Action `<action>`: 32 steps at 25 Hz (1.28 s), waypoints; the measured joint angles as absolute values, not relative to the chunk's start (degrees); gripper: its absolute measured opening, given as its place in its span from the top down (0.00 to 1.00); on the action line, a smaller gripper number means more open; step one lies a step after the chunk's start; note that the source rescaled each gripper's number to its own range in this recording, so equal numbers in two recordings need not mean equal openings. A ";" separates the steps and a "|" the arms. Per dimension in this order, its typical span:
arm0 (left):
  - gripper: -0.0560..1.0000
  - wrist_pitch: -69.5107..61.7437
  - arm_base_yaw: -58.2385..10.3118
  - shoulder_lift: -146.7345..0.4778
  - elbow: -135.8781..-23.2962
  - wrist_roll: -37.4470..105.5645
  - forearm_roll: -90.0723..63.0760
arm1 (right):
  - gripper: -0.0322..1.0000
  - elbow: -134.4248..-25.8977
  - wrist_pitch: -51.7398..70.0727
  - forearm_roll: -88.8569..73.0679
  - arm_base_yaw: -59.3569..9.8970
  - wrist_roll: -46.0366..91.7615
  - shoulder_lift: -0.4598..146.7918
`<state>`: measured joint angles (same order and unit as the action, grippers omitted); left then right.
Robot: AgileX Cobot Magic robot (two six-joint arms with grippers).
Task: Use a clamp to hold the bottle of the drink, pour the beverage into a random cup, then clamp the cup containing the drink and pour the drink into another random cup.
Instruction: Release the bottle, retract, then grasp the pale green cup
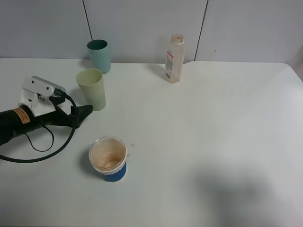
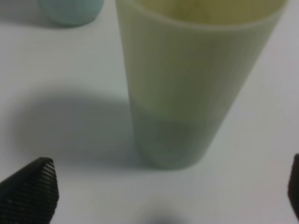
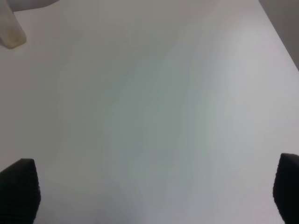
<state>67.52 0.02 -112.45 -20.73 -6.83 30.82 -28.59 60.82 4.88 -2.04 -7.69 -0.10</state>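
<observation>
My left gripper grabs the pale yellow-green cup by its body below its rim next, to pour the drink into another cup.
The pale yellow-green cup stands upright at the left of the table. My left gripper sits just in front of it, open and empty. In the left wrist view the cup fills the space ahead of my gripper, whose fingertips stand wide apart and clear of it. A darker band, the beverage, shows through its lower wall. Behind it stands the teal cup. The bottle stands upright at the back centre and looks empty. My right gripper hangs open over bare table, with the bottle's base far ahead of it.
A short stained cup with a blue sleeve stands front-left of centre. The left arm's black cable loops on the table beside it. The white table runs to a grey panelled wall at the back.
</observation>
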 joint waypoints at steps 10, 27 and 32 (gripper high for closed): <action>0.01 68.57 -0.56 -114.32 -23.44 -6.83 32.50 | 0.00 -28.59 60.82 4.88 -2.04 -7.69 -0.10; 0.01 69.03 -5.98 -122.60 -32.79 -6.98 31.23 | 0.00 -28.59 60.82 4.88 -2.04 -7.69 -0.10; 0.01 69.11 -5.98 -123.76 -35.52 -6.98 31.23 | 0.00 -28.59 60.82 4.88 -2.04 -7.69 -0.10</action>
<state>69.11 -5.98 -123.76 -35.52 -6.98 31.23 -28.59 60.82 4.88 -2.04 -7.69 -0.10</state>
